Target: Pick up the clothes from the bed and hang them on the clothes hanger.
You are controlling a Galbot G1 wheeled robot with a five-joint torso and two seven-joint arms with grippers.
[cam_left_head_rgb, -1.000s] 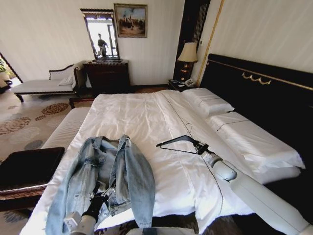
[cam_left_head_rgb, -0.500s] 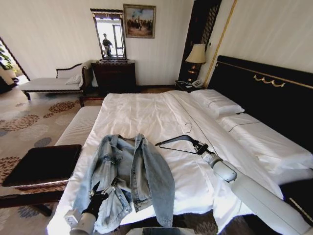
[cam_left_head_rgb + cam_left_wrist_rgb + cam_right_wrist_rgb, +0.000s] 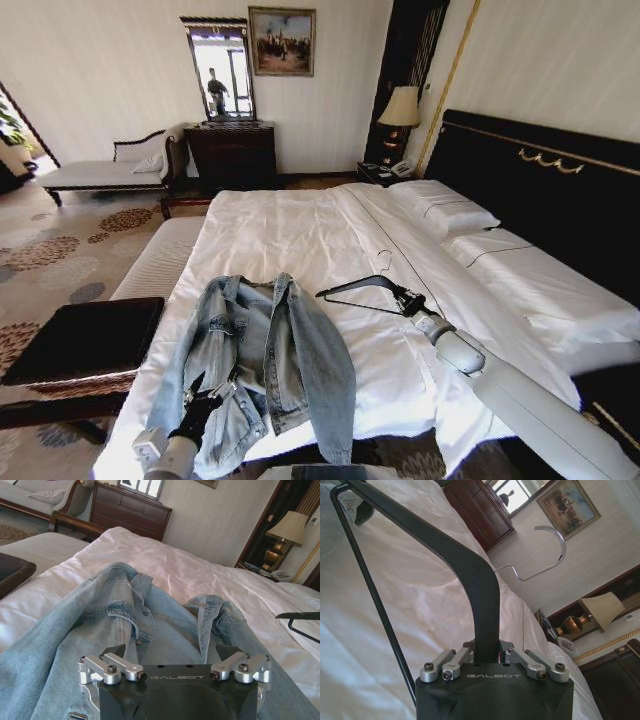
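The jacket (image 3: 205, 340) lies loose across the bed and its open front edge (image 3: 240, 322) sticks up, so the robot's left gripper should pinch that front edge next.
A light-blue denim jacket, the clothes (image 3: 262, 355), lies spread open, collar toward the far wall, near the foot of the white bed (image 3: 300, 225). My left gripper (image 3: 208, 394) hovers low over the jacket's lower front. In the left wrist view it (image 3: 172, 653) stands open, its fingers wide apart above the denim (image 3: 125, 615). To the right of the jacket, my right gripper (image 3: 405, 300) is shut on one arm of the black clothes hanger (image 3: 358, 290) and holds it above the sheet. The right wrist view shows the hanger's arm (image 3: 470, 575) clamped in that gripper (image 3: 486, 656), silver hook (image 3: 555, 550) pointing away.
White pillows (image 3: 445, 212) lie against the tall black headboard (image 3: 540, 200). A dark bench (image 3: 80, 340) stands left of the bed's foot. A chaise (image 3: 100, 170), a dark dresser (image 3: 235, 155) and a lamp (image 3: 402, 108) line the far wall.
The head view has shifted, so the whole picture has slid to the right. Both arms keep their poses; the hanger stays held above the sheet and the left gripper stays over the jacket.
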